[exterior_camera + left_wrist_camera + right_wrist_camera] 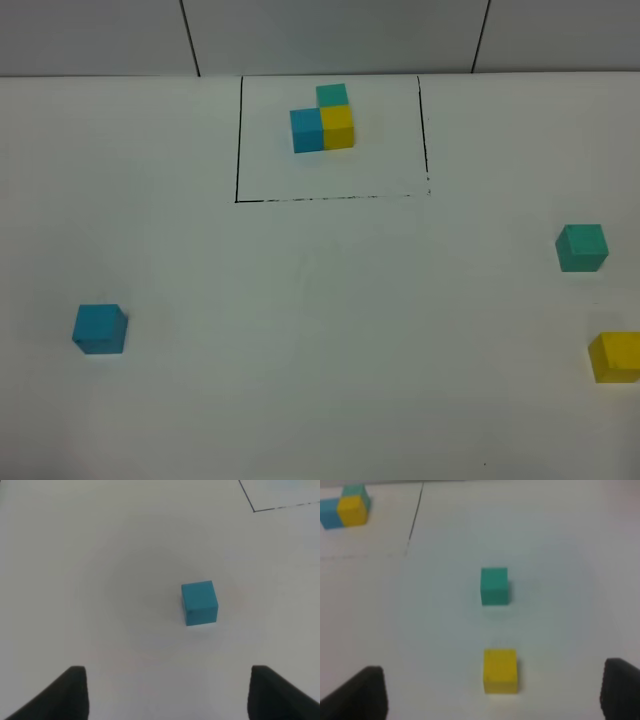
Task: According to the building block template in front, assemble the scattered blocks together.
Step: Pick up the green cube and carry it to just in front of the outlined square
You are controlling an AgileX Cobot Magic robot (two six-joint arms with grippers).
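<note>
Next, my right gripper grabs the teal-green cube [582, 248] by its sides to rebuild the template's L shape [322, 122].
The building block template [322, 122] is a blue, yellow and teal-green L inside a thin black rectangle [238, 140] at the far middle of the table; it also shows in the right wrist view [346, 507]. The scattered blue cube [99, 329] lies at the near left. In the left wrist view it [199, 603] sits ahead of my open, empty left gripper [167, 700], clear of the fingers. The teal-green cube [582, 248] and yellow cube [615, 357] lie at the right. My open, empty right gripper [490, 702] is just short of the yellow cube [500, 671], with the teal-green cube [494, 586] beyond it.
The white table [320, 330] meets a grey wall [330, 35] just behind the black frame. The yellow cube sits at the right edge of the high view. A corner of the black frame [254, 510] shows in the left wrist view. Neither arm shows in the high view.
</note>
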